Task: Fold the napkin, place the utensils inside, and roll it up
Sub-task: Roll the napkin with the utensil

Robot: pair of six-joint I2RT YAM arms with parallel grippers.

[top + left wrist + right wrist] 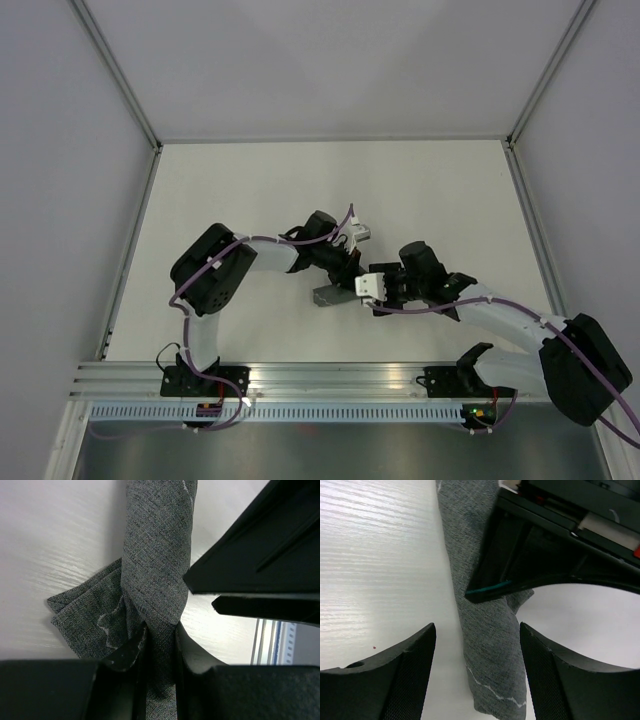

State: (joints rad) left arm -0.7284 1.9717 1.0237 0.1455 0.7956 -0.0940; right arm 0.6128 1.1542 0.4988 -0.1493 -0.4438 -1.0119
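The napkin roll needs to stay rolled up, so the robot's right gripper should grab the napkin roll [493,661] beside the loose corner that sticks out, and the left gripper should let go and move away.
The napkin [329,295] is a dark grey roll of cloth lying on the white table between my two arms. In the left wrist view the napkin [157,555] runs upward from the jaws, and my left gripper [160,641] is shut on its near end, with a looser fold spreading to the left. My right gripper [477,636] is open; the napkin's [490,650] other end, with a light stitched line, lies between its fingers with bare table on both sides. In the top view my left gripper [347,272] and right gripper [352,296] nearly meet. The utensils are hidden.
The white table [250,200] is walled by pale panels on the left, back and right. An aluminium rail [330,375] with the arm bases runs along the near edge. The left gripper's black body [535,555] hangs over the roll just beyond the right fingers.
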